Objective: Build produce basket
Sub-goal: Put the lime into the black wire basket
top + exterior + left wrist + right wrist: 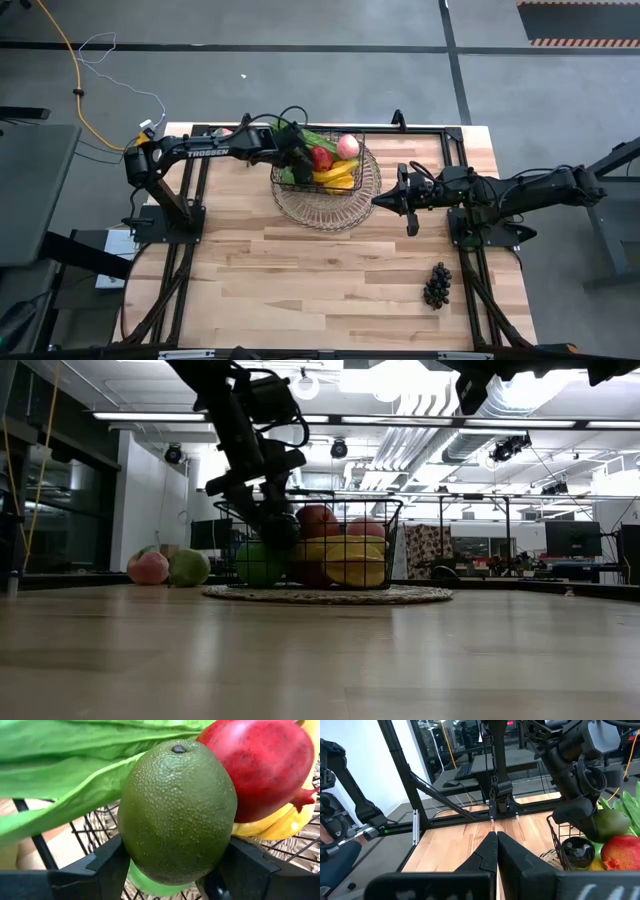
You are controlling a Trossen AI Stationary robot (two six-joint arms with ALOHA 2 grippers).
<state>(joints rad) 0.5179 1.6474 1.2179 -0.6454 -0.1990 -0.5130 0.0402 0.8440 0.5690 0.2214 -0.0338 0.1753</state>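
Note:
The green citrus fruit (pixel 177 815) sits low inside the wire basket beside the leaves and would stay in, so my left gripper opens now.
The dark wire basket (pixel 362 160) stands on a paler round woven tray (pixel 325 210). It holds a green leafy bunch (pixel 318 140), a red fruit (pixel 322 158), a pink peach (pixel 347 146) and yellow bananas (pixel 338 177). My left gripper (pixel 297 158) reaches down into the basket's left end and is shut on a green, pebbly-skinned citrus fruit (pixel 177 810). In the left wrist view the leaves (pixel 65 765) and the red fruit (pixel 265 765) lie right beside it. My right gripper (pixel 380 200) hovers shut just right of the tray, touching nothing. My left gripper pinches the green citrus fruit between its two fingers (pixel 107 865), one on each side of the fruit's lower half (pixel 150 865). The fingers come slanting down from the table's left. The fruit sits low inside the basket against the leaves and the red fruit; whether it rests on anything is hidden.
Dark grapes (pixel 437 285) lie on the table near the right front. A pink peach (pixel 148 567) and a green fruit (pixel 188 567) sit on the table at the far left, behind the basket. The arms' dark base frames stand at both sides. Bare wood lies in front of the tray.

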